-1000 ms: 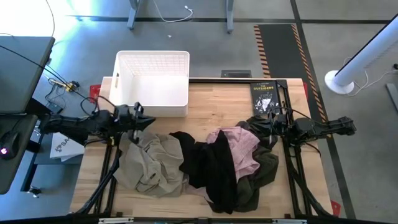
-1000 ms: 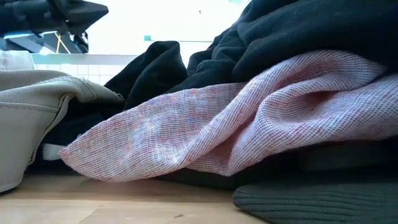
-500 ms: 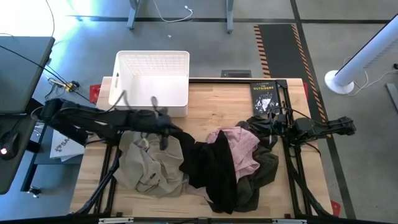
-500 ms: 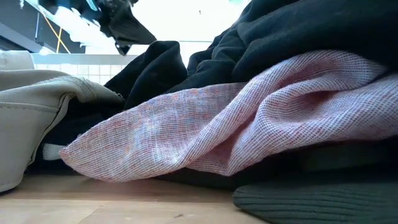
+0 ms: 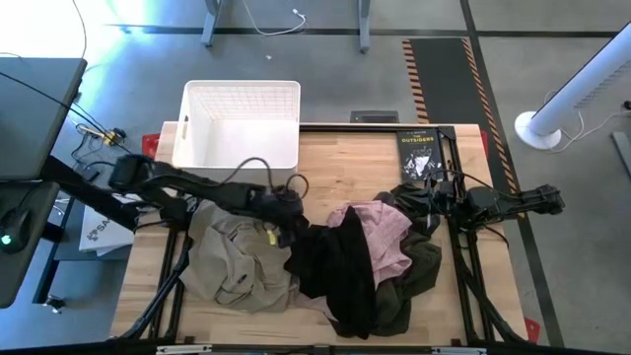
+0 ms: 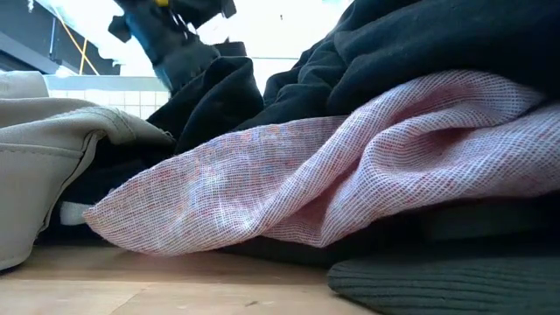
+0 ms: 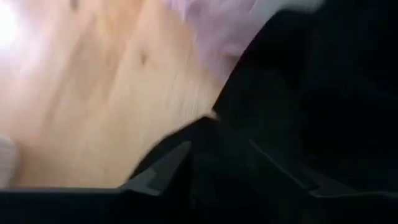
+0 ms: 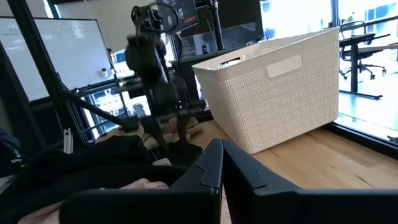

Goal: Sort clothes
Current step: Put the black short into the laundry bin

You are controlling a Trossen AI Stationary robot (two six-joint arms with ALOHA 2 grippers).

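Observation:
I will sort the clothes, so I will next use my left gripper to grab the black garment by its loose edge (image 5: 301, 247) (image 7: 217, 124).
The clothes lie heaped on the wooden table: a khaki-beige garment (image 5: 232, 258) at the left, a black one (image 5: 335, 264) in the middle, a light pink one (image 5: 383, 235) partly under it, and a dark olive one (image 5: 422, 264) at the right. My left gripper (image 5: 288, 219) points down over the black garment's left far edge (image 6: 219, 83). Its fingers are open, with black cloth showing between them (image 7: 217, 146). My right gripper (image 5: 426, 194) is shut (image 8: 220, 152) and waits level above the heap's right far side. My left gripper comes at the black garment's left far edge (image 7: 273, 93) from above with its fingers apart. I cannot tell whether the fingertips touch the cloth. The garment lies slack on the heap.
A white lattice-walled basket (image 5: 242, 94) stands at the table's far left, behind my left arm. A black book (image 5: 419, 153) lies at the far right corner. Bare wood (image 5: 340, 168) shows between basket and book, and a strip of it along the near edge.
My left gripper has swung from in front of the basket toward the table's right, and has come down over the black garment's left far edge. The clothes lie as before.

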